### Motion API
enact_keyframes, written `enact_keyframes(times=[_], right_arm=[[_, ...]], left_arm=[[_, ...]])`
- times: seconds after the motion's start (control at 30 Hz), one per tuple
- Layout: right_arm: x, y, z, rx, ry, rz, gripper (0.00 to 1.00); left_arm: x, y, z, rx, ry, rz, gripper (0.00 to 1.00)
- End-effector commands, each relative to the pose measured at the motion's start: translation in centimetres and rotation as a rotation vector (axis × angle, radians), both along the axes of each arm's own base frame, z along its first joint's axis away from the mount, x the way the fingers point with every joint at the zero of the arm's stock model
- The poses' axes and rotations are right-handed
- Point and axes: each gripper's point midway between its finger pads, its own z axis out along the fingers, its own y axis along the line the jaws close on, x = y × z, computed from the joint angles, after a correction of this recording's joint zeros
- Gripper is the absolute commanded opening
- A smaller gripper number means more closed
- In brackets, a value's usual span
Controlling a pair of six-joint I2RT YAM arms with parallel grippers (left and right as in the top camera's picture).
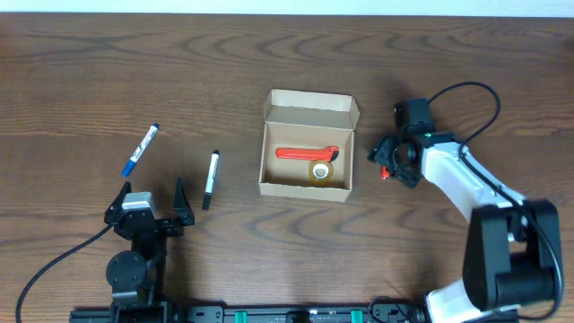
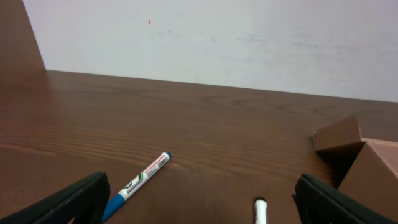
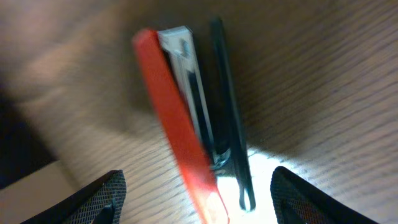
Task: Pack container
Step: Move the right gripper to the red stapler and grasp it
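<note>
The robot's right gripper will pack the stapler into the container, so it will next grip the stapler (image 3: pixel 180 118) near one end, across its red and black sides together, to keep it compact.
The container (image 1: pixel 305 187) is a small tan cardboard box, open, with its flap lid standing at the back. Inside lie a red-handled tool (image 1: pixel 300 152) and a small tape roll (image 1: pixel 321 170). My right gripper (image 1: pixel 393 161) is just right of the box, open, its fingers straddling a red and black stapler (image 3: pixel 180 118) that lies on the table; the right wrist view shows the fingers (image 3: pixel 208 202) apart on both sides of it. My left gripper (image 1: pixel 149 213) is open and empty at the front left. A black pen (image 1: pixel 210 178) and a blue pen (image 1: pixel 141 149) lie ahead of it.
The left wrist view shows the blue pen (image 2: pixel 138 185), the black pen's tip (image 2: pixel 260 210) and the box corner (image 2: pixel 373 168) at the right. A black cable (image 1: pixel 471 94) loops behind the right arm. The brown wooden table (image 1: pixel 108 72) spreads all round.
</note>
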Motion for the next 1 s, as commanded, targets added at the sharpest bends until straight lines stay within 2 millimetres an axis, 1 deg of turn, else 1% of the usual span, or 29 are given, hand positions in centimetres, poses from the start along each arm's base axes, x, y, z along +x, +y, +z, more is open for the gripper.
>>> enact_keyframes(times=[0.0, 0.1, 0.17, 0.27, 0.37, 0.43, 0.5, 0.7, 0.97], right_arm=[[-0.8, -0.5, -2.0, -0.026, 0.060, -0.007, 0.73], [-0.5, -0.9, -2.0, -0.036, 0.058, 0.051, 0.72], [0.3, -0.9, -1.3, -0.038, 0.042, 0.127, 0.71], [1.2, -1.7, -0.1, -0.054, 0.037, 0.176, 0.70], [1.5, -2.0, 0.3, -0.059, 0.032, 0.213, 0.71], [1.5, -2.1, 0.3, -0.064, 0.032, 0.231, 0.71], [1.5, -2.1, 0.2, -0.067, 0.034, 0.241, 0.66], [1.4, -2.1, 0.1, -0.068, 0.039, 0.248, 0.70], [0.8, -2.0, -1.8, -0.056, 0.094, 0.251, 0.70]], left_arm=[[-0.1, -0.3, -1.6, -0.016, 0.053, -0.014, 0.95], [-0.1, -0.3, -1.6, -0.016, 0.053, -0.014, 0.95], [-0.1, -0.3, -1.6, -0.017, 0.053, -0.014, 0.95], [-0.1, -0.3, -1.6, -0.016, 0.053, -0.014, 0.95], [-0.1, -0.3, -1.6, -0.016, 0.053, -0.014, 0.95], [-0.1, -0.3, -1.6, -0.016, 0.053, -0.014, 0.95], [-0.1, -0.3, -1.6, -0.016, 0.053, -0.014, 0.95], [-0.1, -0.3, -1.6, -0.016, 0.053, -0.014, 0.95], [-0.1, -0.3, -1.6, -0.016, 0.053, -0.014, 0.95]])
